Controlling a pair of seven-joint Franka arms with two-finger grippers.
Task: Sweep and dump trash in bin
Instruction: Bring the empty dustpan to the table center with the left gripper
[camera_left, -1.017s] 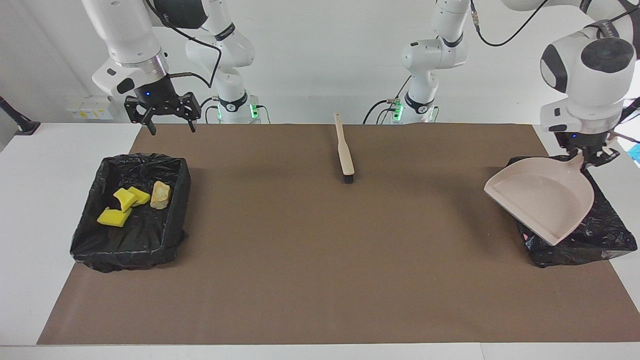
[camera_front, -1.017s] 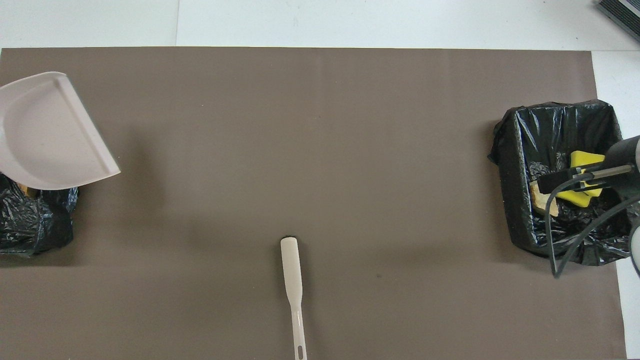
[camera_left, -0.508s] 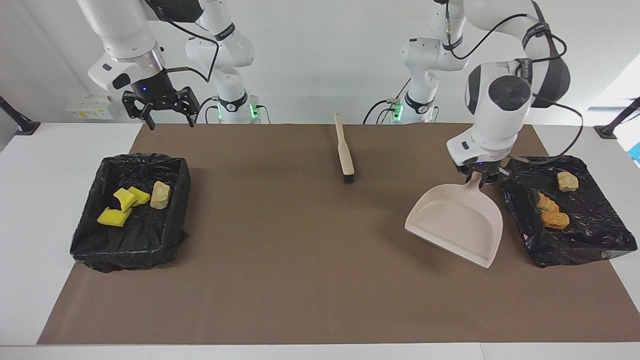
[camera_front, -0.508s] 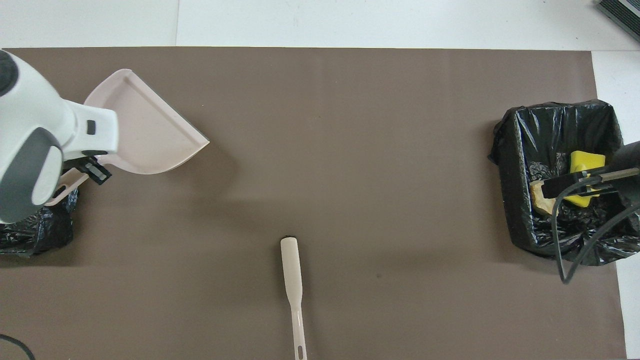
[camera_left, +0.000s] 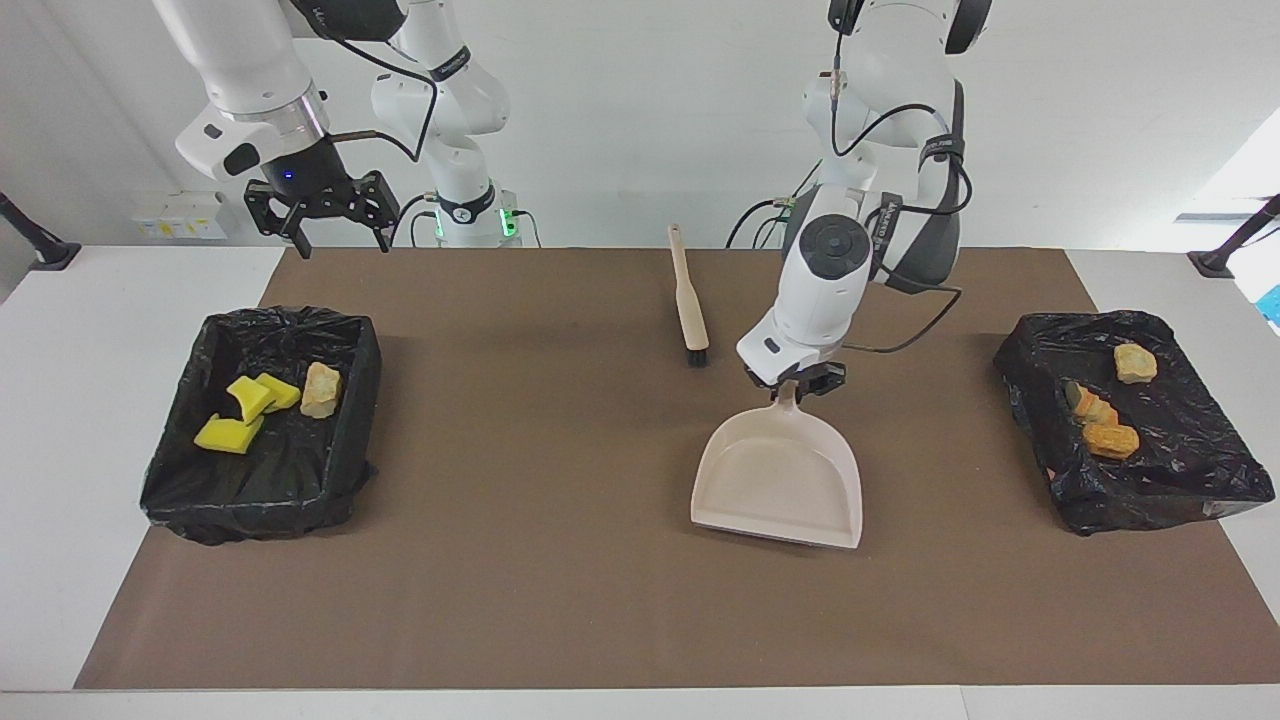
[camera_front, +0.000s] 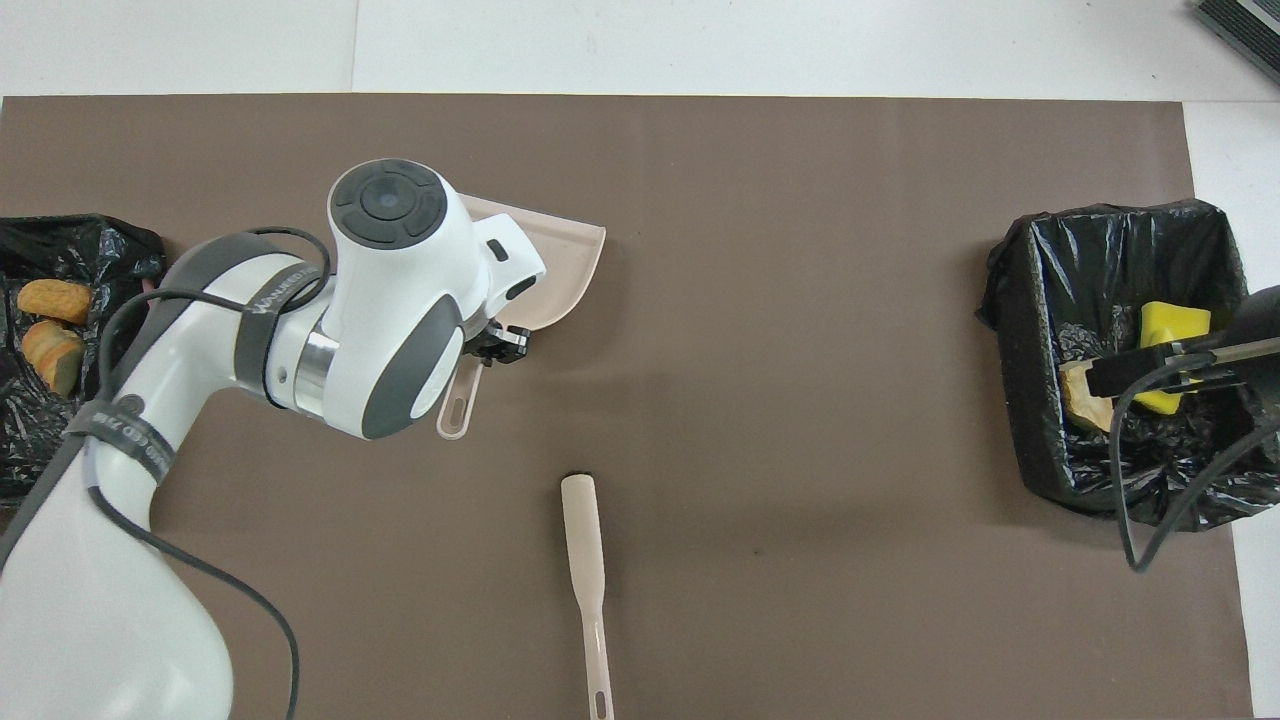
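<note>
The beige dustpan (camera_front: 558, 258) hangs crooked above the brown mat and would drop if I opened now, so my left gripper should first carry it about 10 cm to the right, toward the table center, and lower it about 4 cm, then let go.
My left gripper (camera_left: 797, 385) is shut on the handle of the empty beige dustpan (camera_left: 780, 480), held low over the middle of the mat; it also shows in the overhead view (camera_front: 560, 265). Yellow sponge chunks (camera_left: 240, 412) and a tan lump (camera_left: 321, 388) lie in the black-lined bin (camera_left: 280, 318) at the right arm's end. Three golden-brown lumps (camera_left: 1108, 438) lie in the black-lined bin (camera_left: 1180, 490) at the left arm's end. My right gripper (camera_left: 335, 225) is open and empty, up in the air by the robots' edge of the mat, near the sponge bin.
The beige hand brush (camera_left: 688, 300) lies on the mat near the robots, bristles pointing away from them, just beside the dustpan's handle; it also shows in the overhead view (camera_front: 585, 560). The brown mat (camera_left: 560, 560) covers most of the white table.
My left arm has swung the dustpan from over the bin at its end to the middle of the mat and lowered it. The right gripper has risen slightly.
</note>
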